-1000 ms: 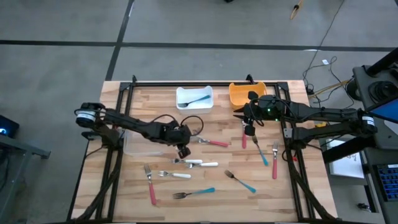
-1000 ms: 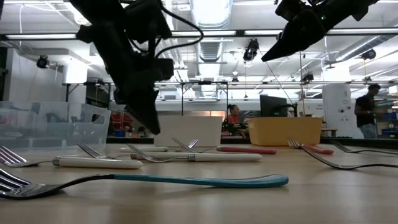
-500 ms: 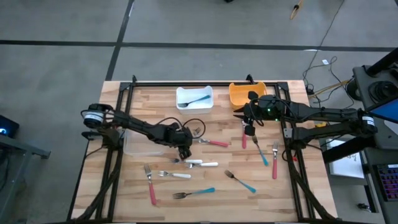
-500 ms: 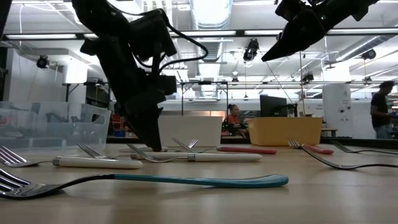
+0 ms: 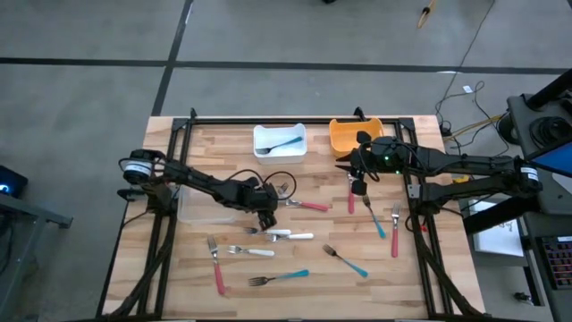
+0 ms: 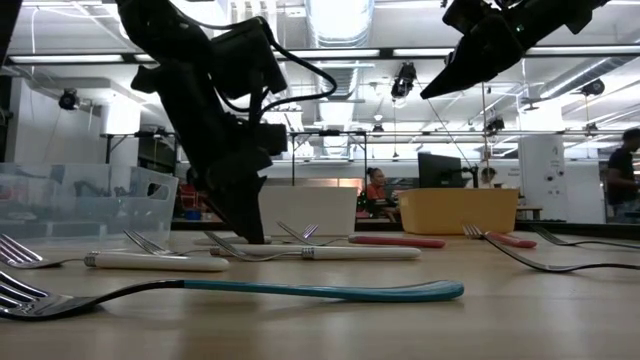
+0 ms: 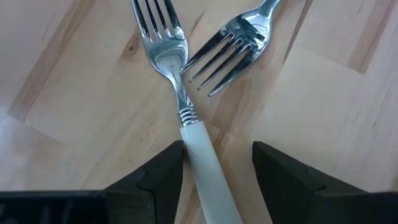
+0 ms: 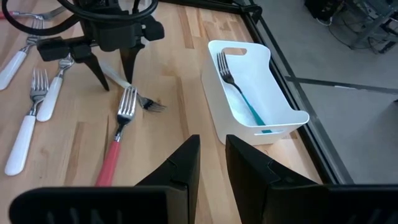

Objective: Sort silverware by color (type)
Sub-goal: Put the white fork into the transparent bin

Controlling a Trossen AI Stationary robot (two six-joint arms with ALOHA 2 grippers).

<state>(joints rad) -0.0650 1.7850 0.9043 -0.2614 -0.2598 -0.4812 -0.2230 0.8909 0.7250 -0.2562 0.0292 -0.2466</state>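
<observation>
I should next grab the fork by its white handle (image 7: 210,168) with my left gripper. Then the white silverware can be sorted into the clear bin.
Forks with red, teal or white handles lie scattered on the wooden table (image 5: 179,286). My left gripper (image 5: 264,221) points down at mid-table, open, its fingers on either side of a white-handled fork (image 7: 202,158) that lies flat. Whether a finger touches the handle, I cannot tell. The head of a red-handled fork (image 7: 230,53) crosses close to that fork's head. My right gripper (image 5: 357,183) hangs high over the right half, its fingers (image 8: 186,162) a narrow gap apart with nothing between them.
At the far edge stand a white bin (image 5: 279,140) holding a teal fork and an orange bin (image 5: 353,134). A clear bin (image 5: 201,207) sits left of my left gripper. More forks lie near the front: white (image 5: 253,251), red (image 5: 217,268), teal (image 5: 279,278).
My left gripper has come down toward the table and opened, so its fingers now stand around the white fork's handle. The fork has stayed where it lay.
</observation>
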